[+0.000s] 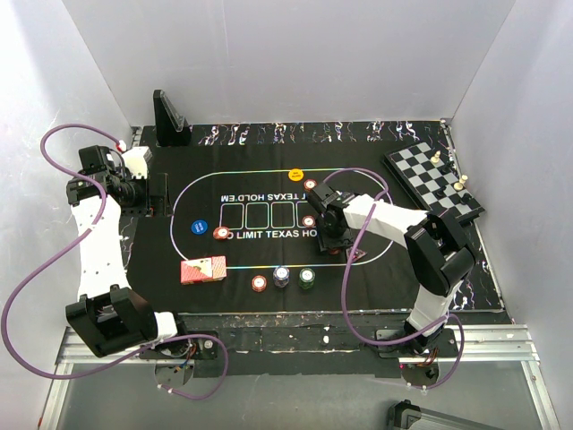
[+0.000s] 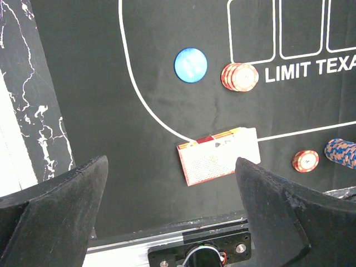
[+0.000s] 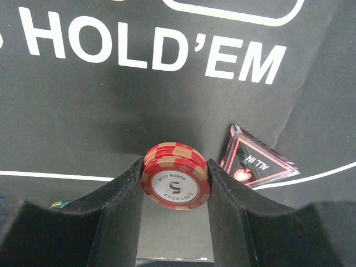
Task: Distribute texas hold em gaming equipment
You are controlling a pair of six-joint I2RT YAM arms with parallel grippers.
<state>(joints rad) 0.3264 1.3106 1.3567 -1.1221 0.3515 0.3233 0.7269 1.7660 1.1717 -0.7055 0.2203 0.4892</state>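
Observation:
Flat, empty cloth lies below beside the marker (image 1: 355, 257), so it is time for my right gripper to open now. The red chips would set down on the mat.
My right gripper (image 1: 329, 240) (image 3: 175, 167) is shut on a small stack of red poker chips (image 3: 176, 177), just left of the dark triangular "ALL IN" marker (image 3: 253, 161) (image 1: 355, 257). My left gripper (image 1: 154, 195) (image 2: 171, 167) is open and empty above the mat's left end. Below it lie the red-backed card deck (image 2: 218, 156) (image 1: 203, 270), a blue chip (image 2: 190, 64) (image 1: 198, 227) and a red chip stack (image 2: 240, 77) (image 1: 221, 234). A red chip (image 1: 260, 284), a blue-white stack (image 1: 281, 277) and a green stack (image 1: 307, 279) sit along the near line. The yellow button (image 1: 295, 174) lies far.
The black hold'em mat (image 1: 242, 260) covers the table. A chessboard with pieces (image 1: 434, 179) stands at the back right. A black stand (image 1: 168, 116) is at the back left. Two single red chips (image 1: 310, 184) (image 1: 309, 220) lie by the card boxes.

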